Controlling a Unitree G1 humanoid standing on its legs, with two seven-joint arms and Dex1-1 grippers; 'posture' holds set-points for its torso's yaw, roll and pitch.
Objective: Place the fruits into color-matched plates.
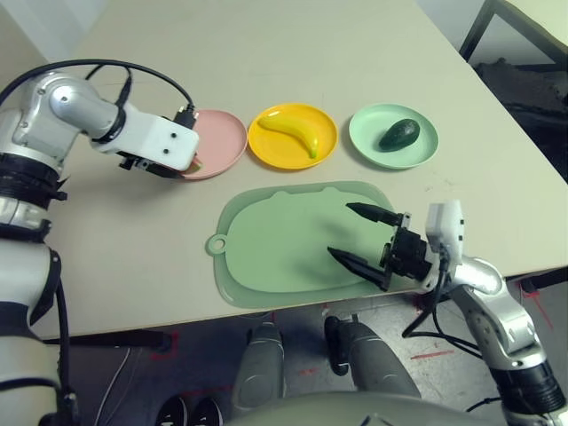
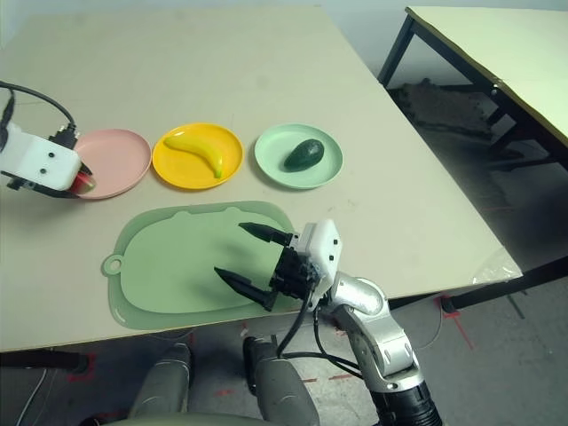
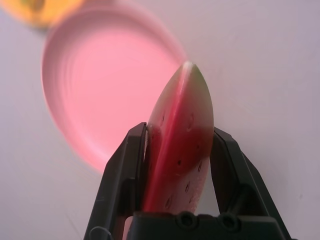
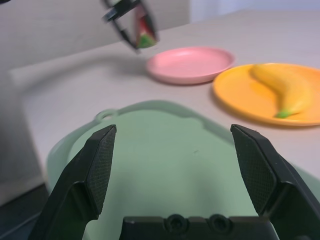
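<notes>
My left gripper keeps holding the watermelon wedge [image 3: 179, 145] for now: in the left wrist view it hangs beside the pink plate's rim [image 3: 95, 167] and would tip if released. The gripper should first move about 6 cm across, over the pink plate, and lower about 4 cm, then let go of the wedge.
My left gripper [image 3: 180, 132] is shut on the red watermelon wedge [image 3: 181, 150], green rind outward. It hovers over the near left rim of the pink plate [image 1: 224, 140], which has nothing in it. The yellow banana [image 1: 293, 131] lies in the yellow plate [image 1: 264, 149]. In the mint green plate [image 1: 366, 135] rests the dark green avocado [image 1: 399, 134]. Above the right part of the pale green mat [image 1: 275, 240], my right gripper [image 1: 340, 229] stands open, nothing between its fingers.
The three plates form a row behind the mat. The table's front edge runs just below the mat, and its right edge [image 2: 444, 222] lies beyond the green plate. A second table with dark legs [image 2: 497, 53] stands at the far right.
</notes>
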